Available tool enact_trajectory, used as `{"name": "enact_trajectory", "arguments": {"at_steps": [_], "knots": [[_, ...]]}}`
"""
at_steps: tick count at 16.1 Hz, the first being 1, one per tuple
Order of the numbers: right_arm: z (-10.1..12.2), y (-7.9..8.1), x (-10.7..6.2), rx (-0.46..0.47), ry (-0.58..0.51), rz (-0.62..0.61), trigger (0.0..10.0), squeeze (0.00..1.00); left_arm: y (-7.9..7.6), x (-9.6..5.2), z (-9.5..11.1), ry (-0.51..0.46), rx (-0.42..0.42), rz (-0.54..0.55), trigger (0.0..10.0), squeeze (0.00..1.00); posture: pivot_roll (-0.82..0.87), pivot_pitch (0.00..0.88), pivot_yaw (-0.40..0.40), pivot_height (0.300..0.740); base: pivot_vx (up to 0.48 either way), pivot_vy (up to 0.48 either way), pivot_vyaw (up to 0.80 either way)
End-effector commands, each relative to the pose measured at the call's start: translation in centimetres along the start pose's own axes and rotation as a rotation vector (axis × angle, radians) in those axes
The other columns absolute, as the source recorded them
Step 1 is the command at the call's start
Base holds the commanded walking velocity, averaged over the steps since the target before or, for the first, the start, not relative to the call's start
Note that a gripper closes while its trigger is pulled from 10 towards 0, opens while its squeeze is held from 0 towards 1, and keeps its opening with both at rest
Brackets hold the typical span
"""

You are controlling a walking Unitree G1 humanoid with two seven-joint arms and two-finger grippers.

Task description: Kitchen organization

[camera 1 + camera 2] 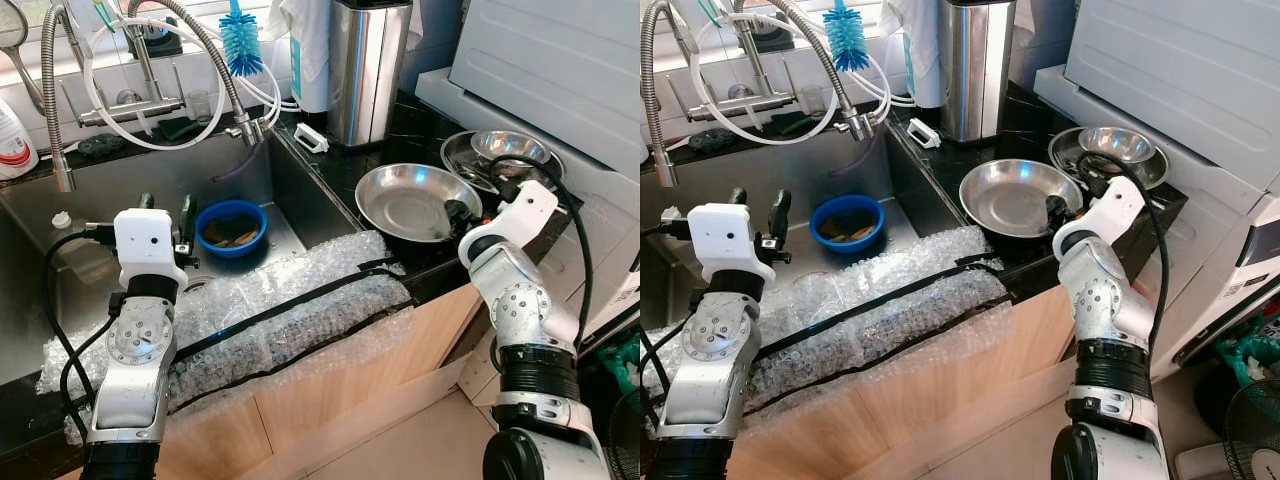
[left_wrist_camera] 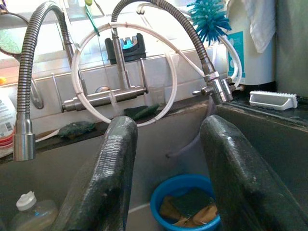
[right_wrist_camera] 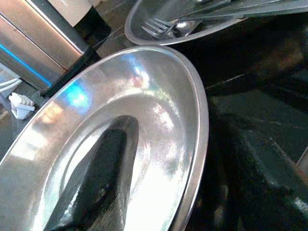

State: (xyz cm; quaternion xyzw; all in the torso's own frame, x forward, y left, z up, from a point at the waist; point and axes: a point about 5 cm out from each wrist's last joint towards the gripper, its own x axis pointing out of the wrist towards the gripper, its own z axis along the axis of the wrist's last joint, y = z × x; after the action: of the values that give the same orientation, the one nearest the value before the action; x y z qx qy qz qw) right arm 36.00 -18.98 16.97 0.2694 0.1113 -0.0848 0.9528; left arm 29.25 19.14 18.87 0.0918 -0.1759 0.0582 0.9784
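The plate needs to go into the sink, so my right gripper needs to grab the wide steel plate's rim [image 1: 447,228] [image 3: 195,144] next.
A wide steel plate [image 1: 405,200] lies on the black counter right of the sink. My right gripper [image 1: 460,215] is open at its near rim: one finger [image 3: 98,178] lies over the plate's inside [image 3: 144,106], the other [image 3: 255,168] is outside the rim. Behind it, a steel bowl [image 1: 505,150] holds forks and spoons [image 3: 168,26]. My left gripper [image 1: 167,205] hangs open over the sink [image 1: 100,190] with nothing between its fingers [image 2: 108,168]. A blue bowl [image 1: 231,225] with sponges sits in the sink just beyond it.
Bubble wrap [image 1: 290,310] covers the counter's front edge. Two spring faucets [image 1: 55,110] and white hoses arch over the sink. A steel canister [image 1: 365,65], a blue brush [image 1: 240,40] and a small white brush [image 1: 310,137] stand behind. A white appliance [image 1: 560,70] rises at the right.
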Motion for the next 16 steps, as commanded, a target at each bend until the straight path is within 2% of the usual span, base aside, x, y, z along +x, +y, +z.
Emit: {"name": "enact_trajectory", "arguments": {"at_steps": [1, 11, 16], "knots": [[0.0, 0.5, 0.1, -0.02, 0.009, 0.004, 0.0, 0.0, 0.2, 0.3, 0.3, -0.015, 0.011, 0.004, 10.0, 0.0, -0.03, 0.0, 0.01, 0.74, 0.0, 0.0, 0.0], [-0.6, 0.7, -0.3, -0.008, 0.009, 0.017, 0.0, 0.0, 0.1, 0.4, 0.6, -0.026, 0.039, -0.018, 10.0, 0.0, -0.03, 0.015, 0.03, 0.74, 0.0, 0.0, 0.0], [0.0, 1.4, -0.3, -0.019, -0.075, 0.048, 0.0, 0.0, 0.0, 0.6, 0.9, -0.042, 0.051, -0.025, 10.0, 0.0, -0.03, 0.0, 0.029, 0.74, 0.0, 0.0, 0.0]]}}
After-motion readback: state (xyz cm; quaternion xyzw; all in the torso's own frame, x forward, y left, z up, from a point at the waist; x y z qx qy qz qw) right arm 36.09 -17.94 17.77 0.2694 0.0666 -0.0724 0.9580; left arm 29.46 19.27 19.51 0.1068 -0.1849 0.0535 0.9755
